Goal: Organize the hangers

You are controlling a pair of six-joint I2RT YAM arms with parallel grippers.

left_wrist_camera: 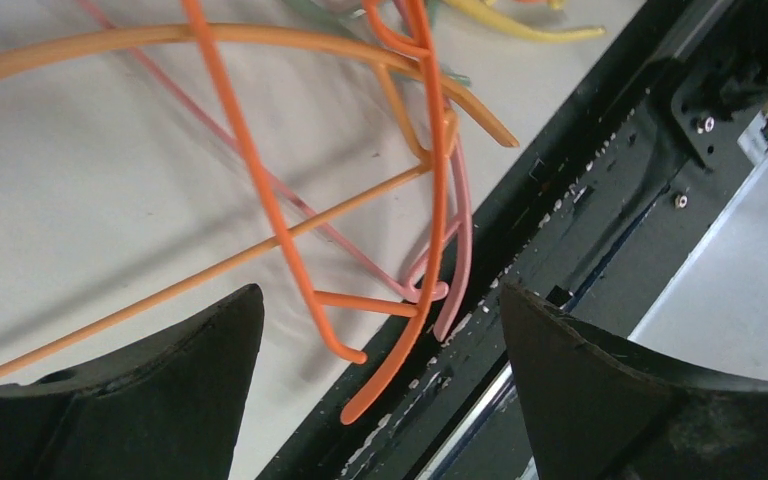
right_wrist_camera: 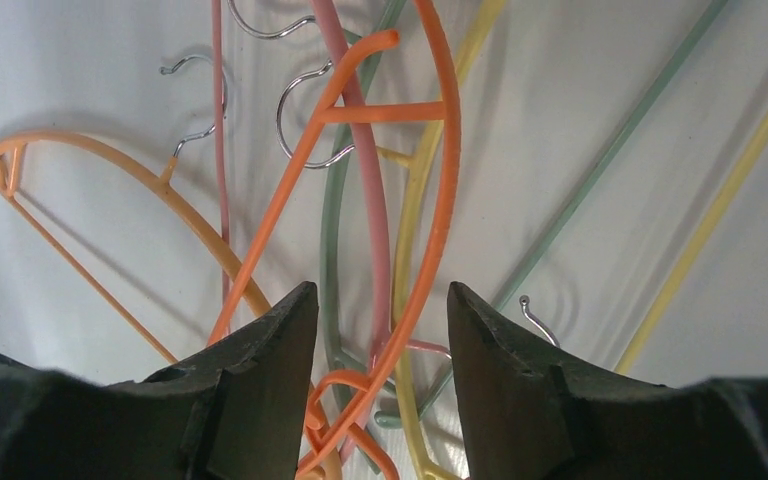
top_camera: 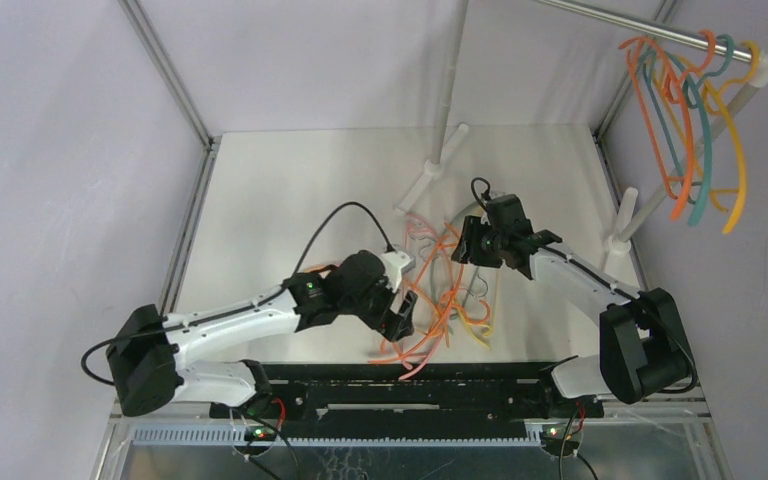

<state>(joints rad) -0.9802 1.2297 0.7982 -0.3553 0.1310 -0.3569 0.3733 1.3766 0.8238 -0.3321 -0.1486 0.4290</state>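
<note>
My left gripper picks up the orange hanger by its curved arm near the arm's end (top_camera: 390, 360) (left_wrist_camera: 412, 328) next. The hanger's hook then stays free for handover and hanging.
A tangled pile of hangers (top_camera: 447, 290), orange, pink, yellow and pale green, lies on the white table. Several more hangers (top_camera: 695, 130), orange, teal and yellow, hang on the steel rod at the top right. My left gripper (top_camera: 403, 316) is open at the pile's near left edge. In the left wrist view an orange hanger (left_wrist_camera: 260, 180) ends between its spread fingers (left_wrist_camera: 160, 380), untouched. My right gripper (top_camera: 468, 246) is open over the far side of the pile. In the right wrist view an orange hanger (right_wrist_camera: 443, 200) and a pink one (right_wrist_camera: 372, 200) run between its fingers (right_wrist_camera: 270, 370), not clamped.
The steel rod (top_camera: 620, 25) rests on a white pole (top_camera: 650, 195) at the right. Another white pole (top_camera: 438, 163) stands behind the pile. A black rail (top_camera: 430, 377) runs along the table's near edge and also shows in the left wrist view (left_wrist_camera: 560, 230). Grey walls enclose the table.
</note>
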